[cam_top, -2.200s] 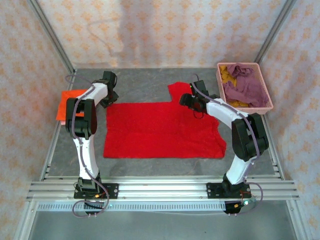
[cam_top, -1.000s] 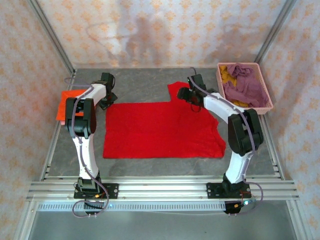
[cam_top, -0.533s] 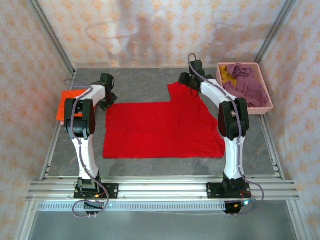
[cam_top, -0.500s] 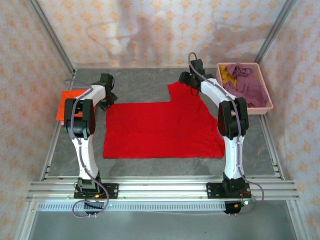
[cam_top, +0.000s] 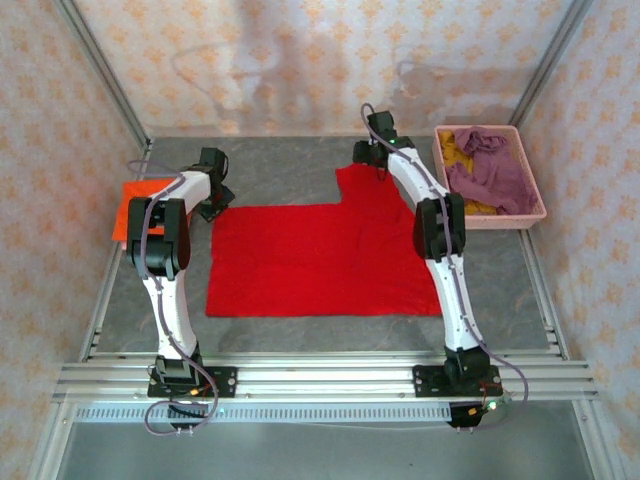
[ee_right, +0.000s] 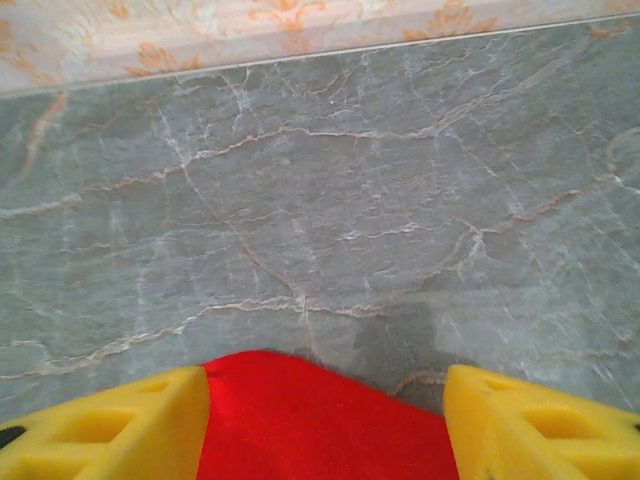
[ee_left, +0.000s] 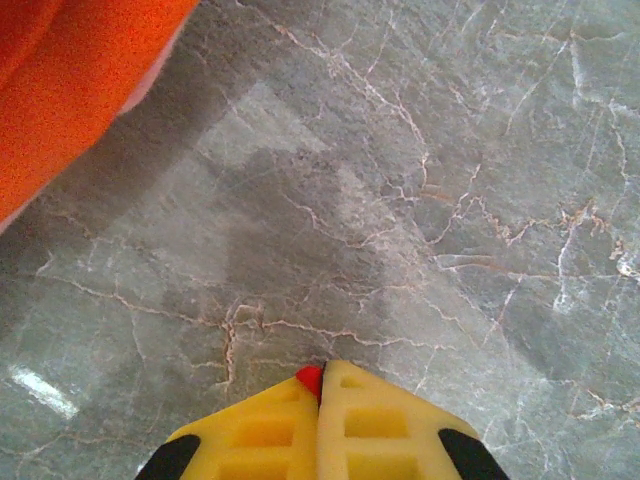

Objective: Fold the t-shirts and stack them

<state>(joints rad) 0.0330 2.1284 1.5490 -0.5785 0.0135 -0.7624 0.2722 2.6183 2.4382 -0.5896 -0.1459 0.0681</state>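
The right gripper grabs the red t-shirt [cam_top: 320, 255] by its far sleeve tip [cam_top: 369, 168] next, opposite the t-shirt corner my left gripper holds, to fold the t-shirt over evenly.
A bright red t-shirt [cam_top: 320, 255] lies spread flat in the middle of the table, one sleeve pointing toward the back. My left gripper [cam_top: 214, 205] sits at its back left corner, shut on a sliver of red cloth [ee_left: 311, 379] pinched between the yellow fingertips [ee_left: 345, 395]. At the far sleeve corner my right gripper [cam_top: 361, 161] stands open, low over the table, with the red sleeve tip [ee_right: 320, 425] lying between its two pads, touching neither that I can see. A folded orange t-shirt [cam_top: 135, 205] lies at the left. Mauve-purple [cam_top: 490, 170] and mustard yellow [cam_top: 458, 150] t-shirts lie crumpled in the basket.
The pink plastic basket [cam_top: 540, 205] stands at the back right, close to the right arm's elbow. Patterned walls and metal frame posts close in the table on three sides. Bare grey marble-look tabletop [cam_top: 280, 165] stretches behind the red shirt.
My right arm has stretched toward the back, its gripper moving from the shirt's right shoulder to the far sleeve corner. The left arm and the shirt have stayed put.
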